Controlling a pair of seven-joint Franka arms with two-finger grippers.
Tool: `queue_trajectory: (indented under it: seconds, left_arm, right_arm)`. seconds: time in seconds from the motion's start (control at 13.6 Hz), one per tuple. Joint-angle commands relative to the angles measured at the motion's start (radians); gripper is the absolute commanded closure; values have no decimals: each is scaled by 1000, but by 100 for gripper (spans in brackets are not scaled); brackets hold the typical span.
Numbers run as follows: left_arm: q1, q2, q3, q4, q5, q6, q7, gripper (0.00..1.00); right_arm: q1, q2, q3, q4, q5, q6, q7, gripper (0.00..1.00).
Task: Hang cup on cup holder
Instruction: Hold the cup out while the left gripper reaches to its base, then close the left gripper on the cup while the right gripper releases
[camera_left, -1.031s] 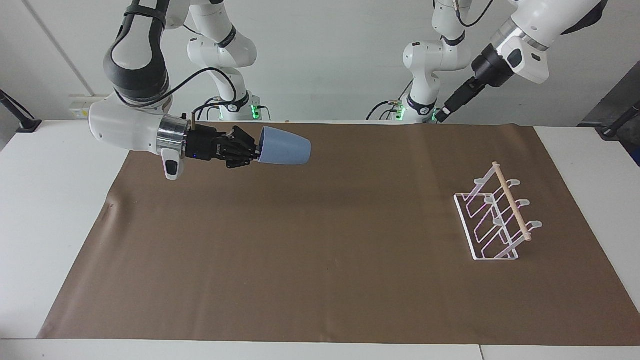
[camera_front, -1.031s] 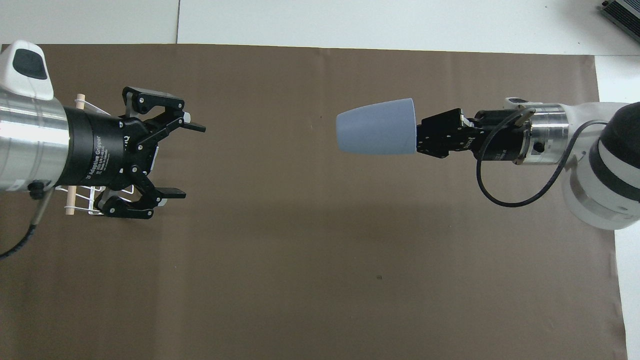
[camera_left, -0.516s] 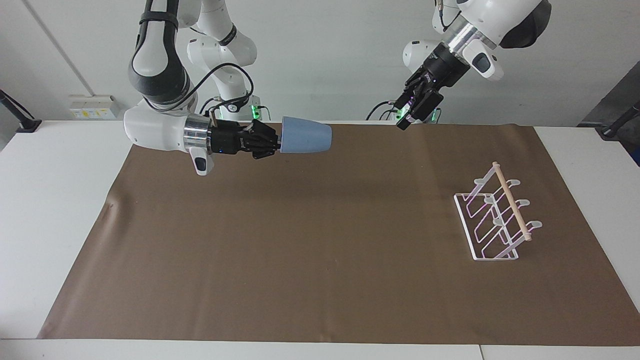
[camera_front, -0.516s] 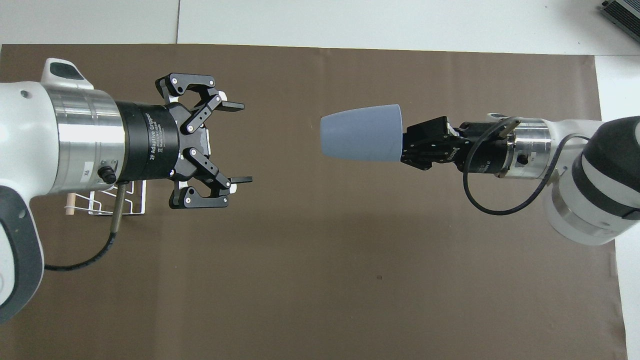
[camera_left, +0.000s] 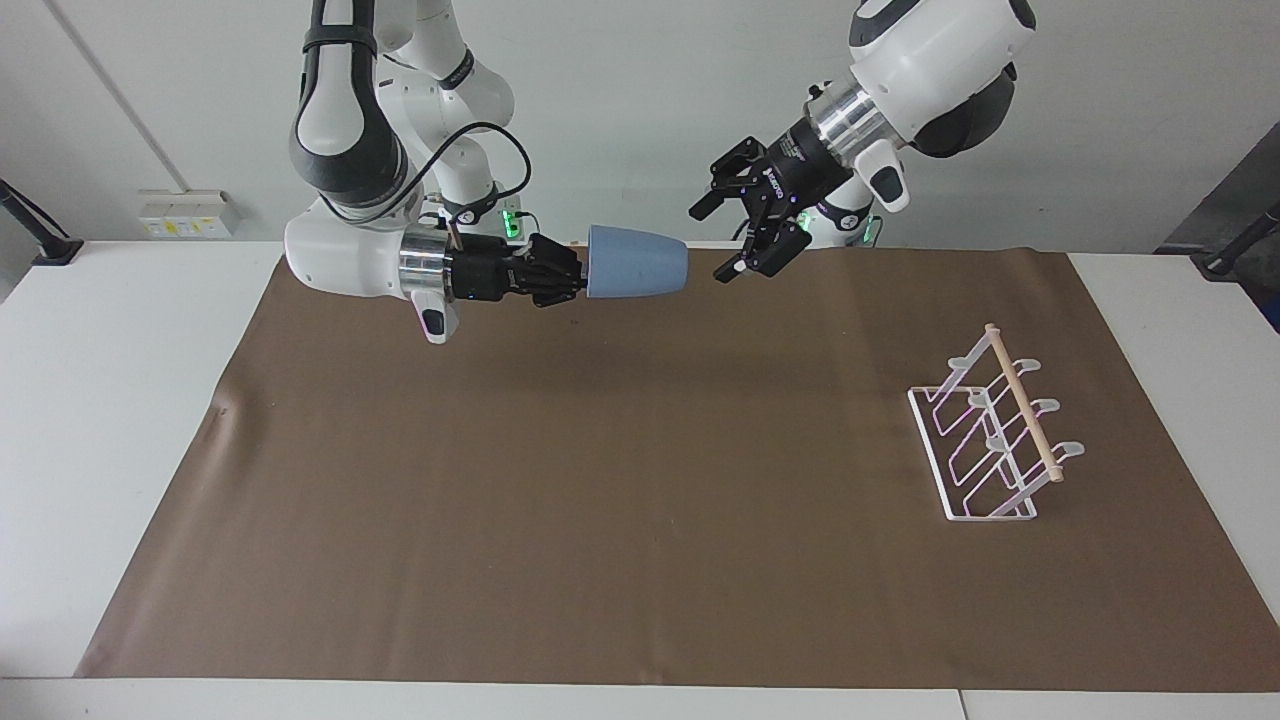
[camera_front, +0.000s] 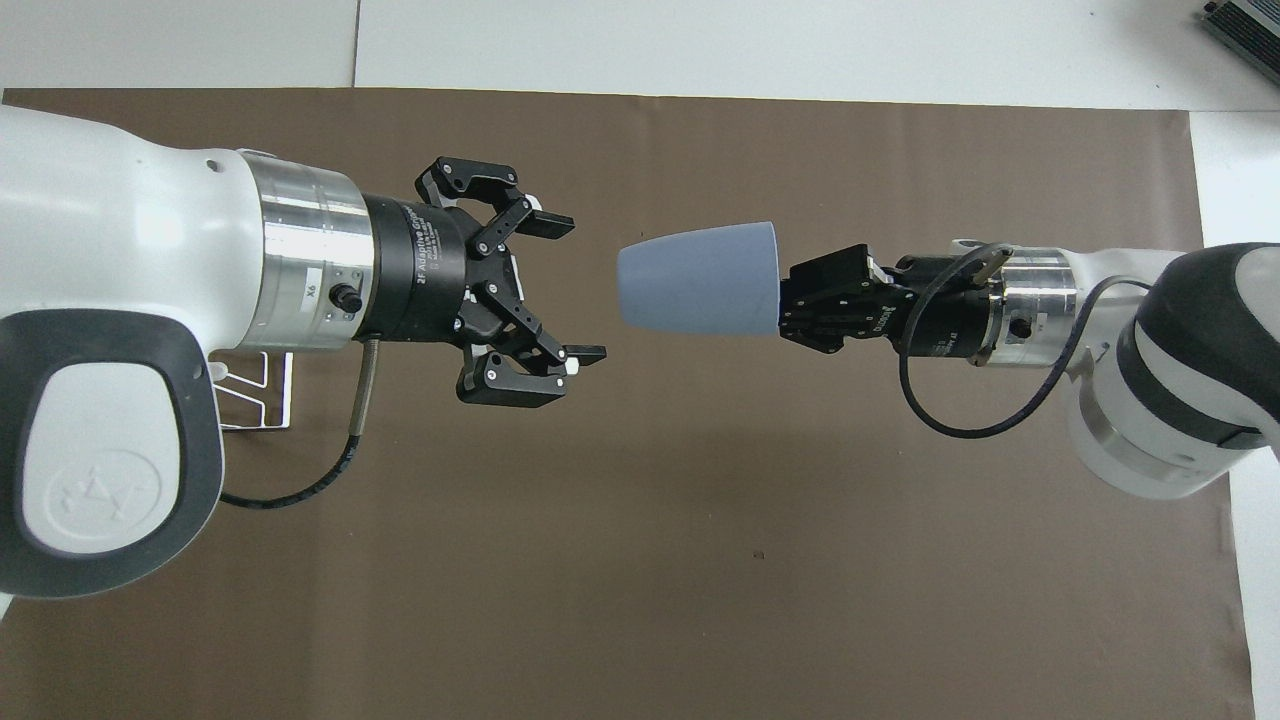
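The left gripper takes the cup by its base (camera_front: 632, 286) next, so the cup's open rim (camera_front: 774, 278) stays free for the cup holder.
The light-blue cup (camera_left: 636, 262) lies on its side high in the air over the mat's middle, base pointing toward the left arm. My right gripper (camera_left: 578, 275) is shut on its rim; in the overhead view the right gripper (camera_front: 785, 305) and the cup (camera_front: 700, 292) also show. My left gripper (camera_left: 716, 240) is open, facing the cup's base with a small gap; in the overhead view the left gripper (camera_front: 577, 288) stands apart from the cup. The white wire cup holder (camera_left: 990, 430) stands toward the left arm's end; my left arm hides most of the holder (camera_front: 265, 400) from overhead.
A brown mat (camera_left: 640, 520) covers most of the white table (camera_left: 110, 400). Both arms reach out over the middle of the mat.
My right gripper has carried the cup toward the table's middle. My left gripper has swung toward the cup's base, still open.
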Motion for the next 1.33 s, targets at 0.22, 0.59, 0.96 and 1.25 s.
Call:
queue_trajectory:
  seconds: [0.22, 0.59, 0.96, 1.25]
  left_arm:
    - [-68, 100, 5, 79, 4, 29, -72, 0]
    - [-101, 100, 5, 77, 22, 50, -71, 0]
    - [-114, 97, 5, 76, 52, 79, -101, 33]
    - [-114, 95, 5, 70, 82, 118, -111, 100]
  right_arm:
    - [10, -36, 1, -36, 26, 42, 15, 100]
    - [10, -36, 1, -34, 26, 43, 15, 100]
    - [10, -36, 1, -34, 26, 45, 15, 100]
    - [10, -36, 1, -34, 26, 45, 15, 100]
